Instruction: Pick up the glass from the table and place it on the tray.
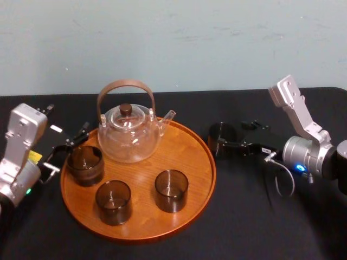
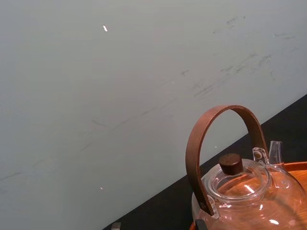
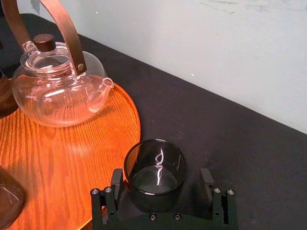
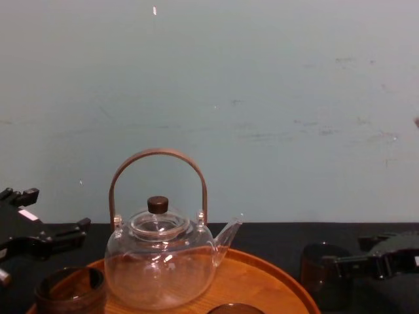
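Next, my right gripper grabs the dark smoked glass (image 3: 155,172) by its sides, to set it upright on the round tray (image 3: 72,158).
A dark smoked glass (image 3: 155,172) stands upright on the black table (image 1: 260,227), just off the right rim of the round orange-brown tray (image 1: 190,157). My right gripper (image 3: 161,178) is open with one finger on each side of this glass, around its upper part. The chest view has the same glass (image 4: 319,265) in front of the black fingers (image 4: 366,260). My left gripper (image 1: 68,151) is open at the tray's left edge, next to another dark glass (image 1: 85,164) that stands on the tray.
A glass teapot (image 1: 129,135) with a brown arched handle stands at the back of the tray. Two more dark glasses (image 1: 113,201) (image 1: 171,190) stand at the tray's front. A pale wall runs behind the table.
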Motion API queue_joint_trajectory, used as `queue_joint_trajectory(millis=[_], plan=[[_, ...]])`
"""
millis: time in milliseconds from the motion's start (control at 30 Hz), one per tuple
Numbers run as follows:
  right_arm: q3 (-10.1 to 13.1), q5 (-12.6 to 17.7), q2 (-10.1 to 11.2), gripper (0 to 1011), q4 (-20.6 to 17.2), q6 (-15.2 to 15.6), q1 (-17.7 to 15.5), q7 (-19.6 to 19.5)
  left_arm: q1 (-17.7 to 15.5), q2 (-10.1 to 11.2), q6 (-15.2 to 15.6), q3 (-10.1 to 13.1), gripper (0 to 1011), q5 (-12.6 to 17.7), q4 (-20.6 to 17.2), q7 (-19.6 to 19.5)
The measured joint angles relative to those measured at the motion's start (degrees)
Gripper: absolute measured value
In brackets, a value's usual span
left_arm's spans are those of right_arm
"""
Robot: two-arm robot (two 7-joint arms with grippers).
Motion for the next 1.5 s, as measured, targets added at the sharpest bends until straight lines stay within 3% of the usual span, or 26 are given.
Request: queue_joint_trajectory(millis=[800, 1500], plan=[[-1.07, -2.04, -2.74, 1002, 4.19, 0.13, 3.06, 1.25, 0.00, 0.00, 0.00, 0.00, 1001, 0.00, 0.00, 0.00], [-1.44, -3.65, -3.17, 1002, 4.91, 0.76, 3.36, 1.29, 0.00, 0.00, 0.00, 0.00, 1001, 0.00, 0.00, 0.00]])
